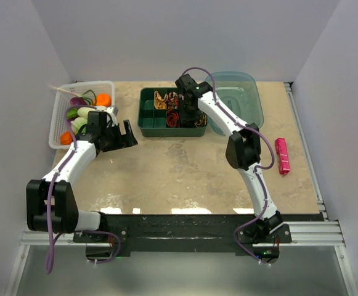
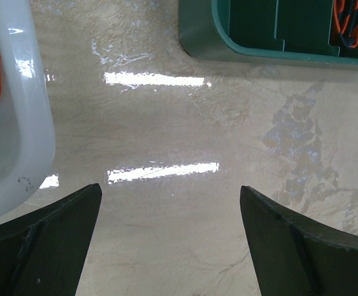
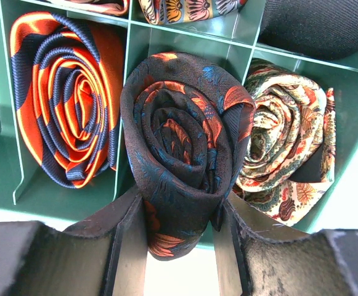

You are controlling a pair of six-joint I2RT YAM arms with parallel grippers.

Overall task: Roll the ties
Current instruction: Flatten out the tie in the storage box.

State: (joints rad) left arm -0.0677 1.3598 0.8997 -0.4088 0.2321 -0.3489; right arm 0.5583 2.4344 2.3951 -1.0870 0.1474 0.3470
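My right gripper opens next, since the rolled dark tie (image 3: 185,129) stands upright over the front section of the green tray just right of the orange and navy tie, between its dividers, and would land inside.
My right gripper (image 3: 180,206) is shut on a rolled dark tie (image 3: 185,129) with orange and blue figures, holding it upright over the middle front compartment of the green divided tray (image 3: 129,43). An orange and navy striped tie coil (image 3: 68,92) sits in the compartment to its left, and a cream paisley coil (image 3: 283,148) to its right. In the top view the right gripper (image 1: 188,114) hangs over the tray (image 1: 143,126), where coiled ties (image 1: 171,106) show. My left gripper (image 1: 128,132) stands open over bare table, left of the tray. Its jaws (image 2: 169,190) hold nothing.
A white basket (image 1: 58,120) of toy vegetables stands at the far left, close to the left gripper. A translucent teal bin (image 1: 243,98) sits right of the tray. A small pink bar (image 1: 282,155) lies near the right edge.
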